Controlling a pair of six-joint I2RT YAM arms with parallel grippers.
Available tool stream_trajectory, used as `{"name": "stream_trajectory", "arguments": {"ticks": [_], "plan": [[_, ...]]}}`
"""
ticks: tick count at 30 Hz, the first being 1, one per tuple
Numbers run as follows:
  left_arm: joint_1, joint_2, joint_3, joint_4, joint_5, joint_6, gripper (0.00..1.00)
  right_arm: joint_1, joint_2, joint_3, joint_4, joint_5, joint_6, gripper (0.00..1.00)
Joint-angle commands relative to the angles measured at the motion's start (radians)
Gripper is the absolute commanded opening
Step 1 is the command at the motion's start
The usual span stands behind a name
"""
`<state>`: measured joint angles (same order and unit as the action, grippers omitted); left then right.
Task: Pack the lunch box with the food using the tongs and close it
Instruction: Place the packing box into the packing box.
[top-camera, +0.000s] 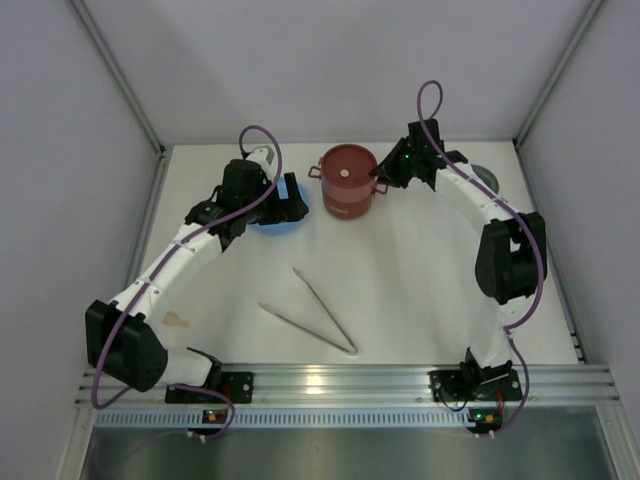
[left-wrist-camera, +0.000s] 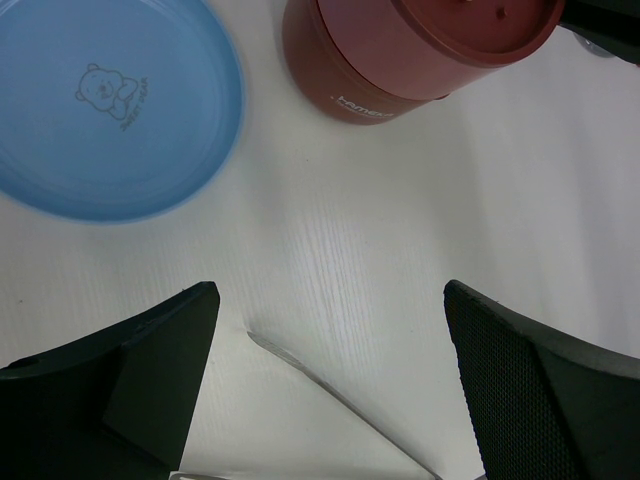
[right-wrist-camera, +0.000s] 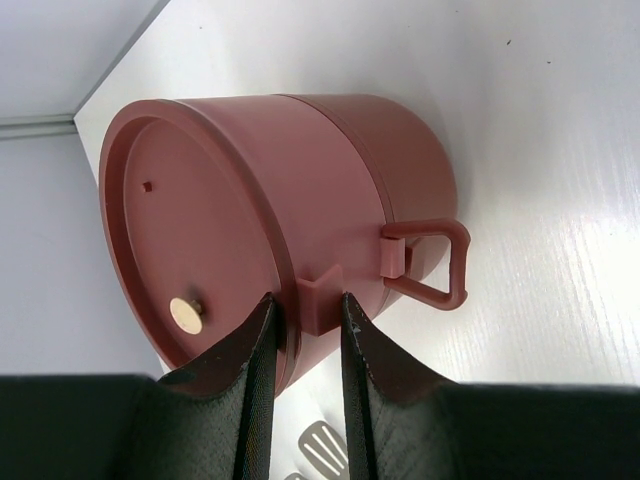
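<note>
The lunch box's upper level (top-camera: 345, 190) sits flush on the lower level (top-camera: 348, 210) along the seam, so it is time for my right gripper to release the red tab.
The dark-red lunch box (top-camera: 347, 180) stands stacked at the back middle of the table, with a flat red lid (right-wrist-camera: 190, 240) on top. My right gripper (right-wrist-camera: 307, 300) is shut on a small red lug (right-wrist-camera: 320, 298) on its side, just under the lid rim and beside a loop handle (right-wrist-camera: 430, 262). The silver tongs (top-camera: 315, 315) lie in an open V on the table near the front, with one thin arm (left-wrist-camera: 330, 390) showing below my open left gripper (left-wrist-camera: 330, 300). That left gripper (top-camera: 288, 203) hovers by the plate, holding nothing. No food is in view.
A flat light-blue plate (left-wrist-camera: 110, 105) with a bear print lies left of the lunch box and looks bare. A grey round object (top-camera: 487, 175) sits at the back right, partly hidden by the right arm. A slotted silver tip (right-wrist-camera: 322, 447) shows below the right fingers.
</note>
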<state>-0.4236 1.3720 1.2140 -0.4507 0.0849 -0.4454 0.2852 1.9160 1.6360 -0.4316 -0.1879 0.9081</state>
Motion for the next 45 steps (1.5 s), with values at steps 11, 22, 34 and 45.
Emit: {"name": "stream_trajectory", "arguments": {"ticks": [11,22,34,45], "plan": [[-0.003,0.032,0.059,0.012,-0.008,-0.016,0.99,-0.011,-0.052,0.057,0.019,-0.033,-0.052,0.28],[-0.003,0.088,0.102,0.020,-0.043,-0.036,0.99,0.008,-0.038,0.018,0.053,-0.038,-0.018,0.34],[-0.003,0.278,0.216,0.242,-0.129,-0.141,0.99,0.020,-0.051,0.074,-0.025,-0.025,-0.150,0.50],[0.025,0.390,0.228,0.616,-0.241,-0.197,0.99,0.017,-0.164,0.065,0.021,0.065,-0.265,0.69]]}}
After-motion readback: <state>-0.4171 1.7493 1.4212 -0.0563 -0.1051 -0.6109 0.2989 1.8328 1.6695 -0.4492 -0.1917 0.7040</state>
